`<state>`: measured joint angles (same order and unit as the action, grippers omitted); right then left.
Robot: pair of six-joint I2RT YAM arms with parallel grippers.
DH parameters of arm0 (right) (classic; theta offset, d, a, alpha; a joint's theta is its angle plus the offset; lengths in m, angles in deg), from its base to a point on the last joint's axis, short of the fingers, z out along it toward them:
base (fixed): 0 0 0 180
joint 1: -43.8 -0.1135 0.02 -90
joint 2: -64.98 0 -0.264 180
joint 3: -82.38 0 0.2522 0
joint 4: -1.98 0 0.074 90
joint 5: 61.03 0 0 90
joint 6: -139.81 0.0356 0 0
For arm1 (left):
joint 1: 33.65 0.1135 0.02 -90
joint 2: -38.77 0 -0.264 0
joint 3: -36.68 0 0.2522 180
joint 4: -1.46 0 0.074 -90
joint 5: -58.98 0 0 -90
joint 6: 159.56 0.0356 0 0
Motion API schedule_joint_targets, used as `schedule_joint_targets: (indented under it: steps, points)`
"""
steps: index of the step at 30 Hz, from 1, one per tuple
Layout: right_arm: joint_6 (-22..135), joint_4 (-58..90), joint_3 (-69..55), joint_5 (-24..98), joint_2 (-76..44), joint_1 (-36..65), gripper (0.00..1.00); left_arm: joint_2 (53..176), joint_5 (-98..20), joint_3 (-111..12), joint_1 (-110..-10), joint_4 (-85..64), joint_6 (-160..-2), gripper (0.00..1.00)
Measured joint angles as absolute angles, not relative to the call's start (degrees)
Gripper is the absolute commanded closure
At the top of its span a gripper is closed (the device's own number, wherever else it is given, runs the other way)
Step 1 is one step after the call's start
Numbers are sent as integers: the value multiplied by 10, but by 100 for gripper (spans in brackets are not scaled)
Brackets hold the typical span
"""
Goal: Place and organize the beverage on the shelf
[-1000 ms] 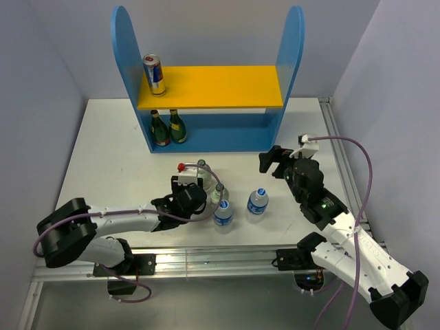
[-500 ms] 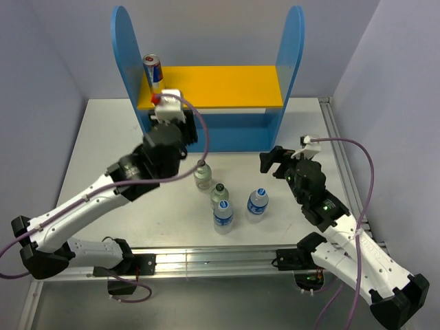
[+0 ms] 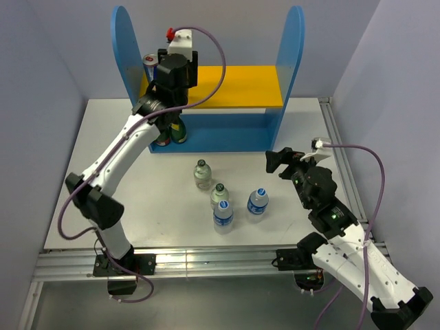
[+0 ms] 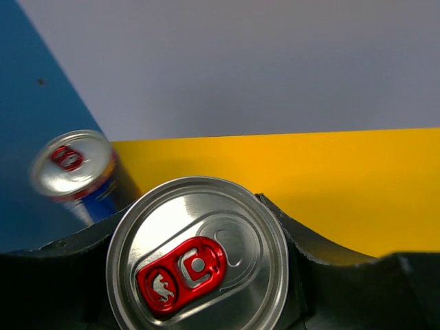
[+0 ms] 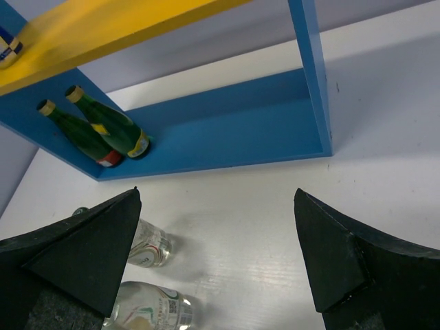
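The standing can's top looks smaller than my can's top, so my can would drop if I opened now. My left gripper needs to keep holding it while moving about 6 cm down and about 6 cm outward, until it reaches the yellow board [image 3: 234, 86].
My left gripper [image 3: 170, 77] is shut on a silver can with a red tab [image 4: 199, 254] and holds it over the left part of the shelf's yellow upper board [image 3: 234, 86]. The other can [image 3: 150, 66] stands on that board just left of it and also shows in the left wrist view [image 4: 72, 165]. Two pale-green bottles [image 3: 202, 174] [image 3: 219, 194] and two water bottles [image 3: 223, 214] [image 3: 257, 202] stand on the table. My right gripper [image 3: 282, 159] is open and empty, right of the bottles; its wrist view [image 5: 216, 254] shows a pale-green bottle [image 5: 148, 244].
Two dark green gold-necked bottles [image 5: 110, 125] stand at the left end of the blue bottom board [image 5: 227, 134], partly hidden by my left arm in the top view. Tall blue side panels [image 3: 292, 41] bound the shelf. Grey walls close in at the back and sides.
My left arm has swung from the table near the bottles up and back to the yellow board, with the can in its gripper. My right arm has shifted slightly to the right.
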<state>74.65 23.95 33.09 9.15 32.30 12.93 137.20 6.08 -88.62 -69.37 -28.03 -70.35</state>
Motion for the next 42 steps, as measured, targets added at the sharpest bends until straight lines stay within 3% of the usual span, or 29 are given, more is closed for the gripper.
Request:
schedule_joint_targets:
  steps: [6, 13, 25, 35, 39, 42]
  points:
    - [746, 241, 334, 86, 339, 129, 1, 1464, 20, -962, -660, -307, -702, 100]
    - [746, 241, 335, 86, 341, 129, 0, 1485, 14, -974, -637, -317, -716, 100]
    - [746, 241, 336, 86, 338, 129, 0, 1484, 1, -963, -610, -327, -752, 76]
    - [747, 242, 336, 85, 337, 129, 0, 1479, -18, -945, -603, -322, -779, 28]
    - [749, 245, 336, 83, 337, 129, 0, 1473, -27, -932, -603, -324, -784, 21]
    - [753, 246, 336, 79, 338, 129, 0, 1472, -30, -924, -603, -324, -785, 9]
